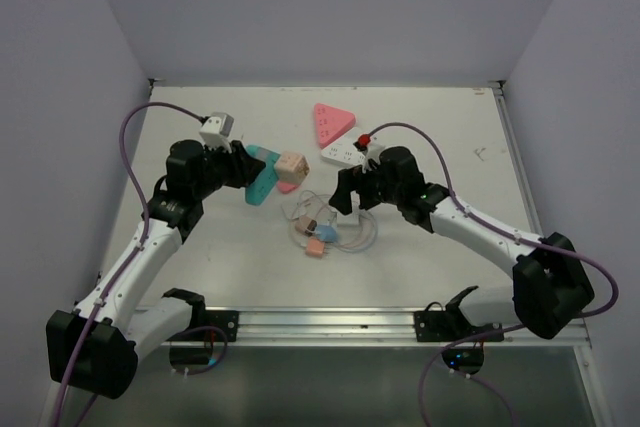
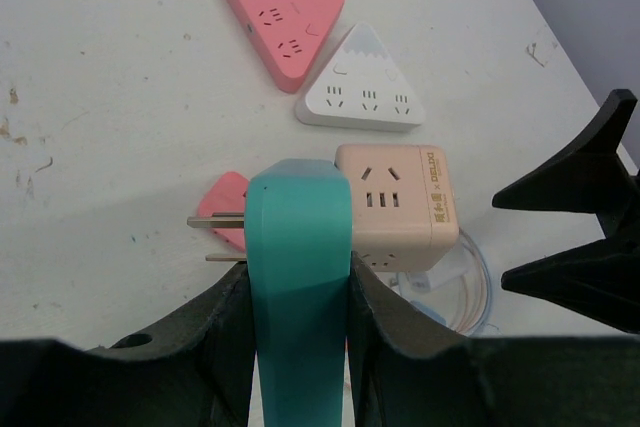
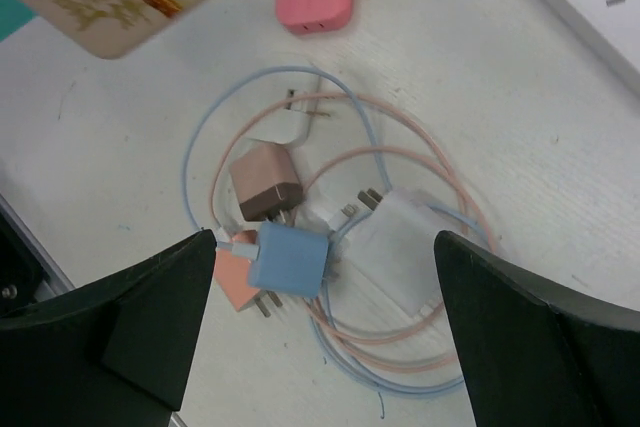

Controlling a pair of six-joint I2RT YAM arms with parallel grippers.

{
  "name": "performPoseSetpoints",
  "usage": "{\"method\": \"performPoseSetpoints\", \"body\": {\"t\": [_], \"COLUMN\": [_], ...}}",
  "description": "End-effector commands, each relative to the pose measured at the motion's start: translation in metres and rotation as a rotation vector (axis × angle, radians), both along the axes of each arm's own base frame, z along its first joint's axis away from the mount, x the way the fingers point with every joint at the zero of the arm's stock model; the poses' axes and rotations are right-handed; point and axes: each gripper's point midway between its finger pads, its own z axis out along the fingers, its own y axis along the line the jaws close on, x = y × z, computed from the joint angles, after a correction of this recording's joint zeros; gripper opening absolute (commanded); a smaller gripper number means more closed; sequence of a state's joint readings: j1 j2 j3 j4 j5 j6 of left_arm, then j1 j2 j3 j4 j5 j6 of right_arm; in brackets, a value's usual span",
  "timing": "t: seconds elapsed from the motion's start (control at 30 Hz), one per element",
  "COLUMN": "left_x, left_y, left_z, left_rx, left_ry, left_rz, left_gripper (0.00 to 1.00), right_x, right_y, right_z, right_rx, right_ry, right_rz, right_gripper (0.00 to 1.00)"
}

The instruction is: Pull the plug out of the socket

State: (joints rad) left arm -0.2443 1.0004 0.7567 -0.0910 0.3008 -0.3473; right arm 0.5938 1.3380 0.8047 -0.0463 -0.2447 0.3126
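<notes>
The robot's right gripper should next grab the beige cube socket (image 2: pixel 401 204) across opposite sides, so that it can pull it straight off the teal socket bar (image 2: pixel 298 237).
My left gripper (image 2: pixel 298 282) is shut on a teal socket bar (image 2: pixel 298 237), held above the table (image 1: pixel 200 247). A beige cube socket (image 2: pixel 395 207) sits against the bar's right side; whether it is plugged in I cannot tell. A pink plug (image 2: pixel 225 209) with bare prongs lies behind the bar. My right gripper (image 3: pixel 325 317) hangs open over a heap of plugs on coiled cables: a blue plug (image 3: pixel 290 259), a brown plug (image 3: pixel 265 182), a white plug (image 3: pixel 400 247) and an orange plug (image 3: pixel 235 282). Nothing is between its fingers (image 3: pixel 130 317). From the top view the left gripper (image 1: pixel 240 162) and right gripper (image 1: pixel 345 202) face each other mid-table.
A pink triangular socket block (image 1: pixel 332 122) and a white triangular socket block (image 1: pixel 342 154) lie at the back centre. The cable heap (image 1: pixel 322 232) spreads in front of the right gripper. Walls close in the table on the left, back and right.
</notes>
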Motion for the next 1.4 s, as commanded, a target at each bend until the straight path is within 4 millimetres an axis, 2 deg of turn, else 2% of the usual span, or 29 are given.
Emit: {"method": "performPoseSetpoints", "body": {"t": [0.0,0.03,0.07,0.17,0.2,0.27,0.4,0.47,0.63,0.77,0.87,0.97,1.0,1.07,1.1,1.17,1.2,1.27,1.3,1.37], "left_x": [0.007,0.006,0.005,0.003,0.000,-0.002,-0.004,-0.006,-0.009,-0.009,-0.008,-0.007,-0.007,-0.007,-0.007,-0.005,-0.004,-0.002,-0.002,0.000], "left_y": [-0.013,-0.013,-0.014,-0.016,-0.015,-0.016,-0.014,-0.016,-0.019,-0.019,-0.018,-0.018,-0.018,-0.018,-0.017,-0.014,-0.012,-0.008,-0.007,-0.003], "left_z": [0.051,0.051,0.052,0.057,0.051,0.053,0.054,0.056,0.058,0.059,0.058,0.057,0.057,0.057,0.058,0.057,0.055,0.054,0.055,0.053], "left_rx": [-0.048,-0.047,-0.047,-0.048,-0.039,-0.035,-0.026,-0.029,-0.033,-0.037,-0.039,-0.037,-0.037,-0.036,-0.034,-0.019,-0.009,0.010,0.015,0.032], "left_ry": [-0.162,-0.160,-0.160,-0.173,-0.145,-0.147,-0.144,-0.148,-0.155,-0.161,-0.161,-0.156,-0.156,-0.155,-0.156,-0.155,-0.147,-0.147,-0.144,-0.138], "left_rz": [-0.067,-0.071,-0.078,-0.090,-0.094,-0.101,-0.105,-0.118,-0.138,-0.140,-0.135,-0.132,-0.132,-0.127,-0.125,-0.105,-0.098,-0.076,-0.071,-0.050], "left_gripper": [0.00,0.00,0.00,0.00,0.00,0.00,0.00,0.00,0.00,0.00,0.00,0.00,0.00,0.00,0.00,0.00,0.00,0.00,0.00,0.00], "right_x": [0.008,0.008,0.007,0.016,0.019,0.026,0.026,0.026,0.029,0.025,0.026,0.026,0.025,0.025,0.025,0.022,0.021,0.020,0.018,0.018], "right_y": [0.023,0.030,0.041,0.057,0.060,0.069,0.088,0.096,0.108,0.122,0.125,0.126,0.125,0.123,0.122,0.117,0.115,0.110,0.105,0.098], "right_z": [0.053,0.054,0.067,0.081,0.083,0.089,0.096,0.098,0.082,0.081,0.077,0.074,0.072,0.070,0.069,0.068,0.069,0.065,0.068,0.066], "right_rx": [-0.051,-0.063,-0.055,-0.059,-0.067,-0.070,-0.067,-0.074,-0.096,-0.079,-0.086,-0.089,-0.093,-0.101,-0.109,-0.122,-0.121,-0.136,-0.140,-0.161], "right_ry": [-0.230,-0.250,-0.286,-0.335,-0.351,-0.371,-0.383,-0.387,-0.367,-0.356,-0.349,-0.342,-0.336,-0.330,-0.326,-0.315,-0.314,-0.304,-0.302,-0.295], "right_rz": [0.081,0.105,0.133,0.162,0.174,0.193,0.264,0.290,0.338,0.383,0.385,0.387,0.386,0.382,0.381,0.377,0.370,0.352,0.343,0.315], "right_gripper": [0.95,0.97,0.99,0.99,0.99,0.99,0.99,0.99,0.99,0.99,0.97,0.84,0.74,0.65,0.55,0.44,0.30,0.15,0.04,0.00]}}
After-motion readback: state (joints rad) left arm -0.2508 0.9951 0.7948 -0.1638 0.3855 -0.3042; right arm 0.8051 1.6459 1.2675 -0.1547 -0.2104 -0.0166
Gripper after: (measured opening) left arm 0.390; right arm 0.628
